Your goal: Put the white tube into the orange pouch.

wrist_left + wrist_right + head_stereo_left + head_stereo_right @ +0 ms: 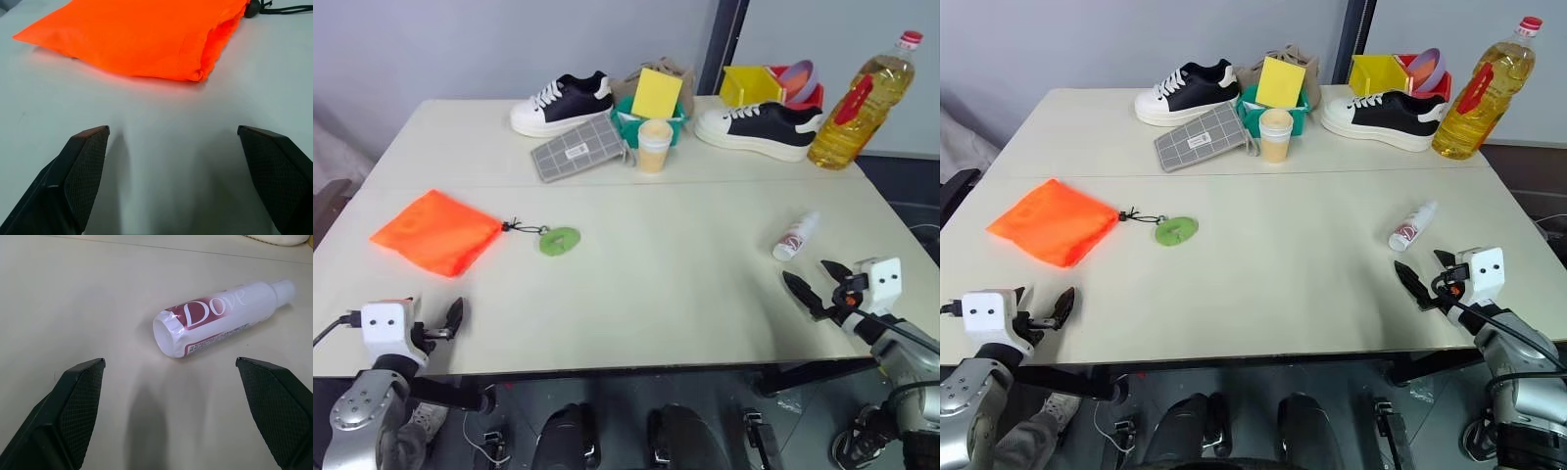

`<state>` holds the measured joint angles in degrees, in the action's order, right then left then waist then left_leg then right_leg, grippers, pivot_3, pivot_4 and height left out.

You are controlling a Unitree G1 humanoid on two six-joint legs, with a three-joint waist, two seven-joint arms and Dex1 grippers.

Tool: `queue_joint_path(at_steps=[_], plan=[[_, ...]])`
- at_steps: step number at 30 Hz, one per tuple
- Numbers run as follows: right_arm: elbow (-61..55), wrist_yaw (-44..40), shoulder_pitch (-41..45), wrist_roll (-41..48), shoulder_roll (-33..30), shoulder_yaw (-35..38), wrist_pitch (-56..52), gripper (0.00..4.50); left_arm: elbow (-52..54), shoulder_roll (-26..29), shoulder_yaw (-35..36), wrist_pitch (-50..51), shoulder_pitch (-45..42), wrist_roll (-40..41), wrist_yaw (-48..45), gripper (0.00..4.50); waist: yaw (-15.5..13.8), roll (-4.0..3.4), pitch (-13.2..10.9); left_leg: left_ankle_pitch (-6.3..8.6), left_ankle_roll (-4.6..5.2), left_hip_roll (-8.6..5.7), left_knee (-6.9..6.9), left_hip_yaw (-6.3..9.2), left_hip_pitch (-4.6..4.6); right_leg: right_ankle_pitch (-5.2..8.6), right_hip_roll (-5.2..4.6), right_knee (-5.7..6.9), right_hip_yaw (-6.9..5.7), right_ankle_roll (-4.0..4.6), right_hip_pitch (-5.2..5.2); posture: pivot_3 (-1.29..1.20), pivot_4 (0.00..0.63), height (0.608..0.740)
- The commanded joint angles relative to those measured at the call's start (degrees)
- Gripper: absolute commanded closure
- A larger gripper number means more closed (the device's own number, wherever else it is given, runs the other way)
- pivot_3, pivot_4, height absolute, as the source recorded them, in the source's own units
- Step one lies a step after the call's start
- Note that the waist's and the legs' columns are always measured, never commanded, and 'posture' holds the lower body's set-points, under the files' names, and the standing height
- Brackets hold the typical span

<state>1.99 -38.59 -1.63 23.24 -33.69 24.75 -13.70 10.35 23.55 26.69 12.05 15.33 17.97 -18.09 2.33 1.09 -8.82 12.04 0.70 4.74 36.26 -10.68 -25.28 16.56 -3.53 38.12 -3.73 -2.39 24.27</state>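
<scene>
The left gripper picks up the pouch by its opening hem (468, 262) next, as the orange pouch's body (426, 230) lies flat while its opening gapes a little.
The white tube (796, 236) lies on its side on the right part of the cream table, its red label showing in the right wrist view (215, 323). My right gripper (819, 282) hovers open just short of it, nothing between its fingers. The orange pouch (435, 231) lies flat at the left, its dark cord running to a round green tag (559, 240). My left gripper (450, 319) is open near the table's front edge, a short way in front of the pouch (142, 39).
Along the far edge stand two black-and-white sneakers (561, 101) (759, 127), a grey checked pouch (576, 148), a green basket with a yellow card (653, 103), a paper cup (654, 145), yellow and red bins (756, 84) and a large oil bottle (860, 98).
</scene>
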Motion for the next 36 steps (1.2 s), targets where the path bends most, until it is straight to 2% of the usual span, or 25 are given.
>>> queue_joint_path(at_steps=[1,8,16,25,31,36], plan=[[-2.38,0.41,-0.06,0.46,-0.23,0.33,0.39,0.06,2.28,0.62,0.97,0.26,0.37,0.05,0.06,0.00,0.00,0.00,0.00,0.00,0.00,0.00,0.00,0.00,0.00,0.00,0.00,0.00,0.00,0.00,0.00,0.00,0.150,0.740],[-5.33,1.31,0.02,1.52,0.30,-0.17,-0.86,0.06,3.24,0.21,-0.11,0.58,-0.87,0.12,0.13,0.00,-0.04,0.00,0.00,0.00,0.00,0.00,0.00,0.00,0.00,0.00,0.00,0.00,0.00,0.00,-0.01,0.00,0.150,0.740],[-12.21,-1.10,1.32,5.59,-0.46,-3.39,-5.99,0.06,6.56,1.20,-5.14,-0.03,-3.49,-5.01,0.77,0.00,-0.09,0.01,0.01,0.00,0.00,0.00,0.01,0.00,0.00,-0.01,0.00,0.00,0.00,-0.01,-0.02,0.00,0.150,0.740],[-17.80,-5.69,7.03,8.50,-0.11,-11.52,-10.05,0.06,7.34,4.82,-8.25,-0.87,-6.62,-17.29,5.34,0.00,0.00,0.01,0.00,-0.07,0.12,0.00,-0.02,0.00,0.00,-0.01,0.01,0.01,-0.01,-0.02,0.01,0.00,0.150,0.740],[-19.69,-4.44,12.22,7.01,5.94,-21.35,-10.45,0.06,5.86,9.29,-14.65,-0.68,-10.01,-30.03,7.85,0.00,-0.20,0.03,0.02,-0.06,0.11,0.00,-0.01,0.00,-0.02,-0.01,0.00,0.00,-0.01,-0.02,0.02,0.00,0.150,0.740],[-18.88,-4.07,13.51,5.69,9.74,-25.78,-9.30,0.06,3.67,9.63,-17.53,2.86,-13.42,-35.94,9.85,0.00,-0.26,0.03,0.01,-0.06,0.11,0.00,-0.02,-0.02,-0.06,-0.02,-0.01,0.01,-0.01,-0.03,0.07,0.00,0.150,0.740]])
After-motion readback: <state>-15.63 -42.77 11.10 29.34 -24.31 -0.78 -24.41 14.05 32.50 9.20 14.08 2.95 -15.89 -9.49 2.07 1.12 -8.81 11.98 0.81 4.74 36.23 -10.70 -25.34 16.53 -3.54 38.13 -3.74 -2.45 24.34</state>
